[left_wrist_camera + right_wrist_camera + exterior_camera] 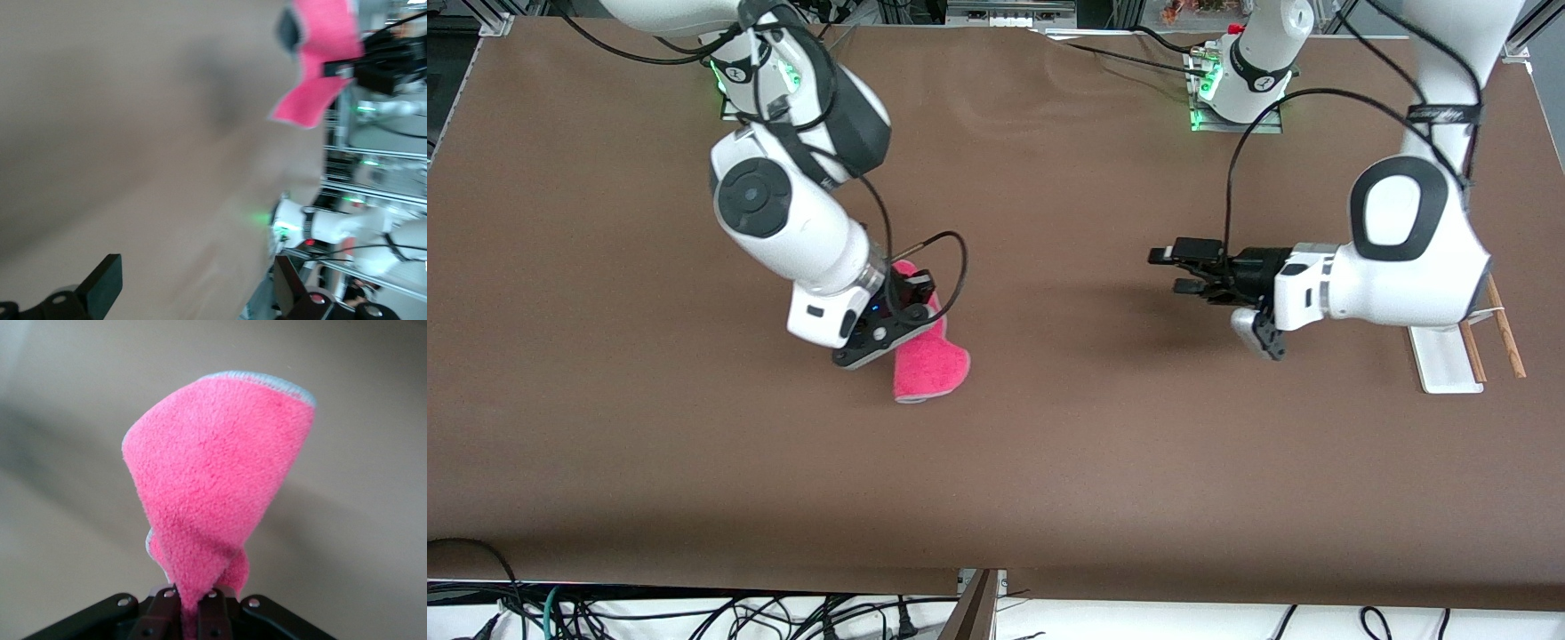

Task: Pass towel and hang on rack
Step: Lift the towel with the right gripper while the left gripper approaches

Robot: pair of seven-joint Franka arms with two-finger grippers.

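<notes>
I will grab the pink towel by its free hanging corner (928,380) with my left gripper, to pass it onto the rack (1440,360).
The pink-red towel (932,360) with a grey edge is pinched at one corner by my right gripper (907,313), which is shut on it and holds it over the table toward the right arm's end. In the right wrist view the towel (220,487) stands out from the shut fingers (167,607). My left gripper (1170,272) is open and empty over the middle of the table, pointing toward the towel. In the left wrist view its fingers (100,287) stand wide apart, and the towel (320,40) shows farther off. The rack (1440,360) with its brown rods (1507,333) stands at the left arm's end, partly hidden by that arm.
The brown table cover (1049,462) fills most of the view. The arm bases (1240,84) stand along the edge farthest from the front camera. Cables (694,613) lie below the table's nearest edge.
</notes>
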